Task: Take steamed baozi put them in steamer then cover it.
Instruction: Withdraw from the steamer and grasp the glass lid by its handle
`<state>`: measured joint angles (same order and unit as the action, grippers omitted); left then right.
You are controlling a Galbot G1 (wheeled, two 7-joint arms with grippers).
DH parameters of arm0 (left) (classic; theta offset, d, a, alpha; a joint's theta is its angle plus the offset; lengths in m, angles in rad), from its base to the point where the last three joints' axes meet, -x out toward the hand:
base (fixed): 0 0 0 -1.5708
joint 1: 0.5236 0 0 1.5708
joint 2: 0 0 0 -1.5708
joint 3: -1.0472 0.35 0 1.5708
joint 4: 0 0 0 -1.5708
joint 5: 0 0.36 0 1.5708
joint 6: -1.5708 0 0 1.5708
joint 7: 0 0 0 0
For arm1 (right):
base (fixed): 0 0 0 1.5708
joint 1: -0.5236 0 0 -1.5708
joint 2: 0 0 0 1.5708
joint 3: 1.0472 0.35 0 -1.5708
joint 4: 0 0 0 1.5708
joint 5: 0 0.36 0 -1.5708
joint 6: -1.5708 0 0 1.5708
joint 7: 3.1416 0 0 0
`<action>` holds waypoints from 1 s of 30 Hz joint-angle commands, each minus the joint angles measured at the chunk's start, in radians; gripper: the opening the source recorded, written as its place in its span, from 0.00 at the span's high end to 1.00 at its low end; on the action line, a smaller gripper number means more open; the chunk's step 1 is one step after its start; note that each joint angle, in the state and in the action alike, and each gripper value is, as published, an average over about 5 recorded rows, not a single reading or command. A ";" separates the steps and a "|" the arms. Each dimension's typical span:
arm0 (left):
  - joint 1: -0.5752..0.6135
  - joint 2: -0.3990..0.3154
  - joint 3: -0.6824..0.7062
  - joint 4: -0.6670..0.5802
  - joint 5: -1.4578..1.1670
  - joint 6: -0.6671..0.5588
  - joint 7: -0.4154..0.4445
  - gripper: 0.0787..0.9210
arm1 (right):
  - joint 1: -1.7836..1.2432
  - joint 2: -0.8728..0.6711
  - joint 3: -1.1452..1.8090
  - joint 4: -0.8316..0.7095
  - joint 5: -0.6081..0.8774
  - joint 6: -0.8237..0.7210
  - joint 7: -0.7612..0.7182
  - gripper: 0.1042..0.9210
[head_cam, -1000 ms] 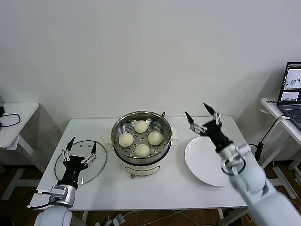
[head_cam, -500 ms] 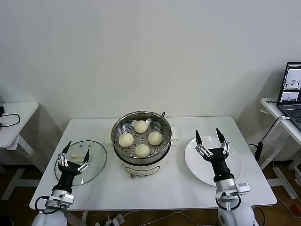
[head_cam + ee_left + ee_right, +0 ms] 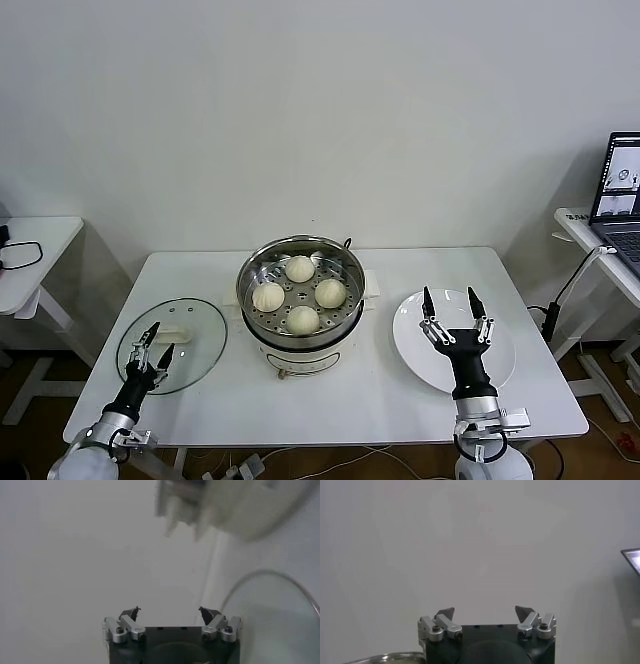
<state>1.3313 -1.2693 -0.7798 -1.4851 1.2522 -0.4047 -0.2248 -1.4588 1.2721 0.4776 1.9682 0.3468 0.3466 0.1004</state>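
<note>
The round glass lid [image 3: 195,335] is lying flat and wide on the tabletop, so I will lift it next with my left gripper by its raised white handle [image 3: 174,335].
Four cream-white baozi [image 3: 299,292] sit on the perforated tray inside the shiny steel steamer [image 3: 350,290] at the table's middle. The round glass lid [image 3: 195,335] with a white handle lies flat on the table to the steamer's left. My left gripper [image 3: 152,343] is open and empty, low at the lid's near edge, fingers pointing toward the wall. My right gripper [image 3: 450,308] is open and empty, held level over the white plate [image 3: 420,345] to the steamer's right, pointing toward the wall. The lid's rim [image 3: 280,580] shows in the left wrist view behind the open left gripper [image 3: 170,614]. The right wrist view shows the open right gripper [image 3: 485,614] against the wall.
A small white side table [image 3: 30,250] with a black cable stands at the far left. A laptop [image 3: 620,200] sits on another table at the far right. The white table's front edge [image 3: 300,440] lies close to both arms.
My right arm came down from beside the steamer and now points toward the back wall over the plate. My left gripper sank lower toward the table's front edge, its fingers still wide open.
</note>
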 commanded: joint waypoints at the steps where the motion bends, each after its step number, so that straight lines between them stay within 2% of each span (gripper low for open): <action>1: -0.106 0.046 0.003 0.169 0.206 -0.013 -0.070 0.12 | -0.019 0.029 0.007 0.000 -0.015 0.013 0.007 0.12; 13: -0.182 0.079 0.046 0.210 0.182 0.030 -0.042 0.12 | -0.024 0.034 0.007 -0.012 -0.030 0.018 -0.001 0.12; 30: -0.257 0.070 0.110 0.252 0.155 0.065 -0.034 0.12 | -0.034 0.036 0.020 -0.023 -0.045 0.023 -0.008 0.12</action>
<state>1.1150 -1.2021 -0.6969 -1.2600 1.4101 -0.3561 -0.2587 -1.4908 1.3062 0.4964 1.9485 0.3060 0.3677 0.0936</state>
